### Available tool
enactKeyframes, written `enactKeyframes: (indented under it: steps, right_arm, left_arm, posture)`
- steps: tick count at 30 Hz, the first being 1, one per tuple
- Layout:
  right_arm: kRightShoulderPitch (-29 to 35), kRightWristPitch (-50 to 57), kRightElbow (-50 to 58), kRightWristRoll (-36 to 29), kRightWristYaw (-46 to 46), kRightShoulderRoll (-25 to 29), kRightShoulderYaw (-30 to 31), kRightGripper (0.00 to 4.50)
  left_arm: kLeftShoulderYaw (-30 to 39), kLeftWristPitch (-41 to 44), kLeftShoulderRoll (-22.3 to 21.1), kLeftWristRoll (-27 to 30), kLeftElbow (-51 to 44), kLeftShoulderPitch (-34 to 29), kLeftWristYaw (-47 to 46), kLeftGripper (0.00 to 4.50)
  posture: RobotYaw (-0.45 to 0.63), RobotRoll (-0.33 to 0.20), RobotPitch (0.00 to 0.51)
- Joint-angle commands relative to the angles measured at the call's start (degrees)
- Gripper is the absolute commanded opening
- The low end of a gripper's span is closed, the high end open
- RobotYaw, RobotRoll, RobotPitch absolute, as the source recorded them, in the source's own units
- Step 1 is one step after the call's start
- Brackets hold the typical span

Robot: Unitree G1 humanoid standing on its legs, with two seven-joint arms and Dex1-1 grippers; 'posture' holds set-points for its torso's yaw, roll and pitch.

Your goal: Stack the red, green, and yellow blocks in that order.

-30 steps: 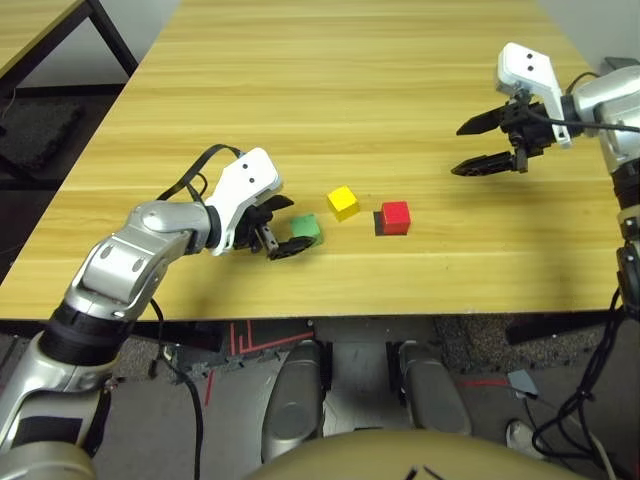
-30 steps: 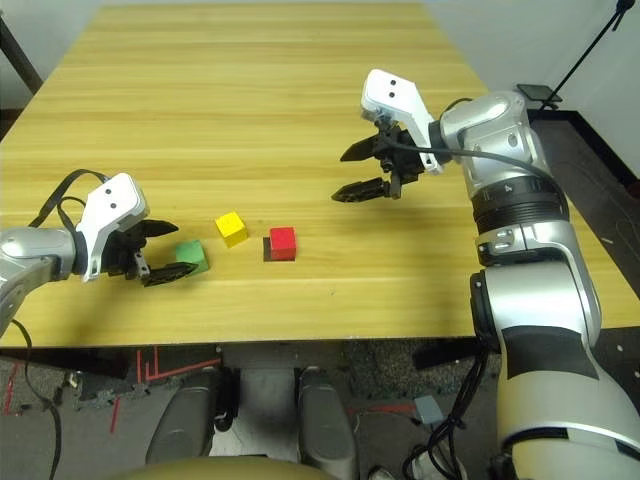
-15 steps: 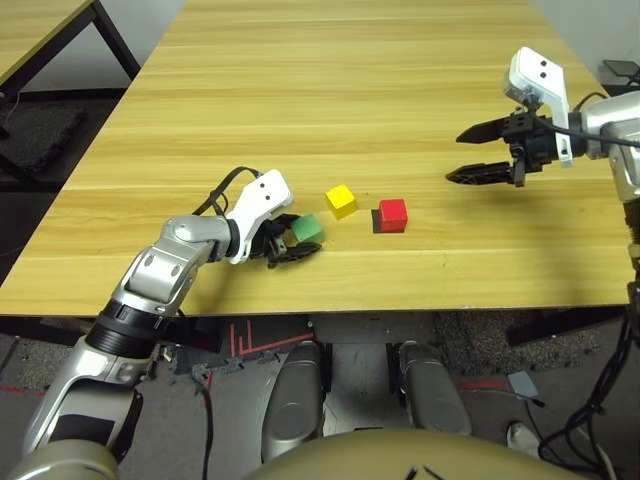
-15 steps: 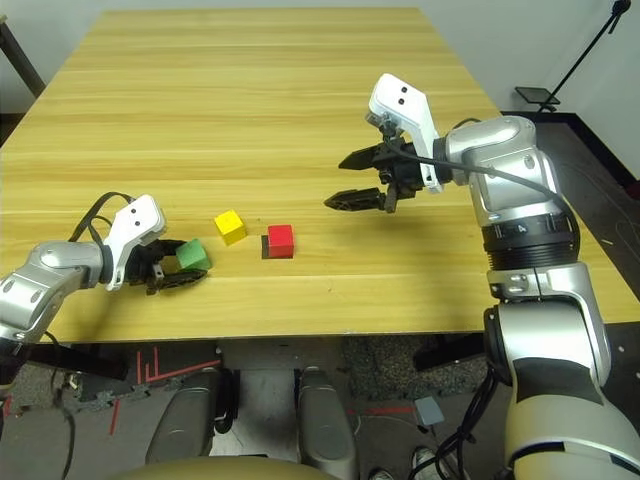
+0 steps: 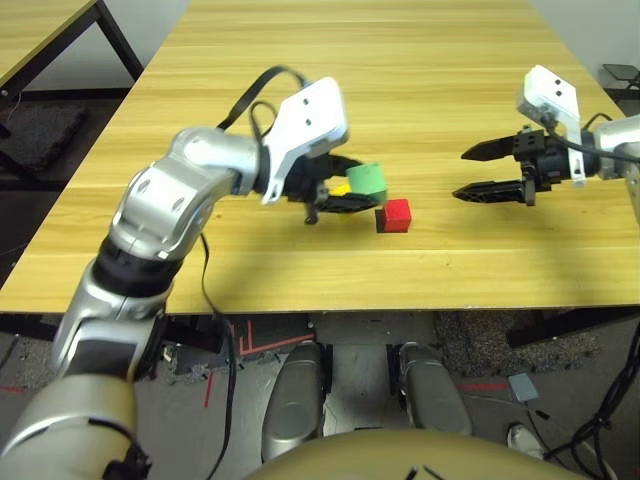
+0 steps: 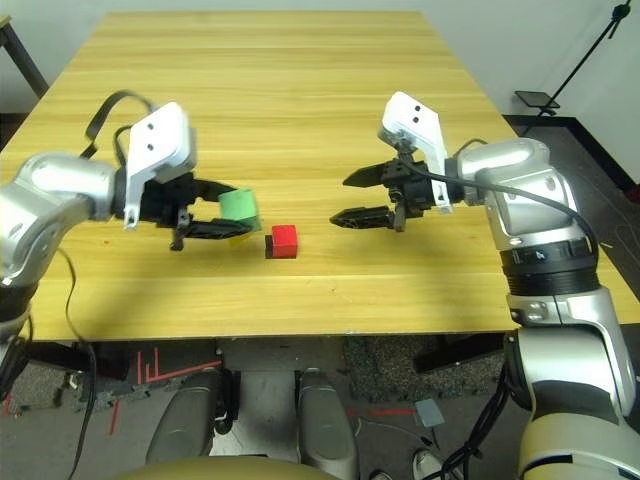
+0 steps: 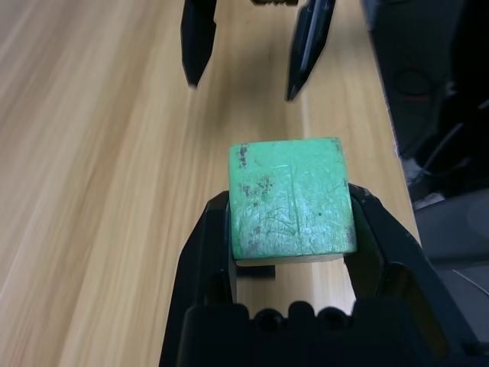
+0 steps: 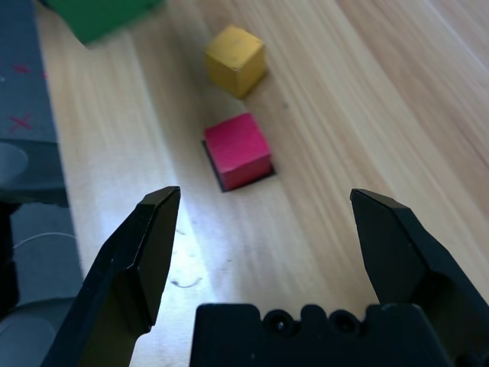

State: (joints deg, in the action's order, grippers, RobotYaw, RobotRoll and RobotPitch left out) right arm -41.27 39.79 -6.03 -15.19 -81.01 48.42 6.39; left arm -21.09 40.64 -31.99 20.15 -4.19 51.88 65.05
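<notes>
My left gripper keeps hold of the green block for now, since the block is above and beside the red block. It should first lower about 8 cm and move about 5 cm across, over the red block, and only then let go.
My left gripper (image 5: 352, 192) is shut on the green block (image 5: 367, 180), holding it in the air just left of and above the red block (image 5: 397, 215). In the left wrist view the green block (image 7: 290, 197) sits squarely between the two fingers. The red block rests on the table with the yellow block (image 8: 235, 60) just beyond it; from the head the green block largely hides the yellow one. My right gripper (image 5: 460, 174) hangs open to the right of the red block, fingertips pointing at it, nothing between them.
A flat black patch (image 5: 378, 222) lies under the red block's left edge. The wooden table (image 5: 350, 80) stretches far behind the blocks; its front edge runs close below them. A second table (image 5: 30, 30) stands at the far left.
My left gripper has closed on the green block, lifted it off the table and carried it right, over the yellow block and toward the red one. The right gripper moved a short way.
</notes>
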Motion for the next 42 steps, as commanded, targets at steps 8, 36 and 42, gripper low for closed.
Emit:
enactKeyframes:
  steps: [8, 36, 42]
  right_arm:
    - [5.2, 3.6, 6.8, -4.5, 2.3, 3.9, -2.7, 4.50]
    - [6.9, 4.0, 7.8, -7.2, 5.9, 5.1, -3.0, 4.50]
    - [6.6, 3.8, 7.3, -7.0, 6.1, 4.8, -2.7, 4.50]
  left_arm:
    - [-6.5, -25.1, 12.8, -12.2, 34.8, 7.8, 7.1, 2.07]
    - [-2.2, -25.3, 17.7, -19.9, 45.3, 8.1, 7.3, 2.07]
    - [-1.7, -17.4, 18.0, -18.7, 39.9, 6.9, 8.0, 2.07]
  posture:
    - [0.06, -0.135, 0.076]
    - [0.04, -0.146, 0.098]
    - [0.04, -0.144, 0.099]
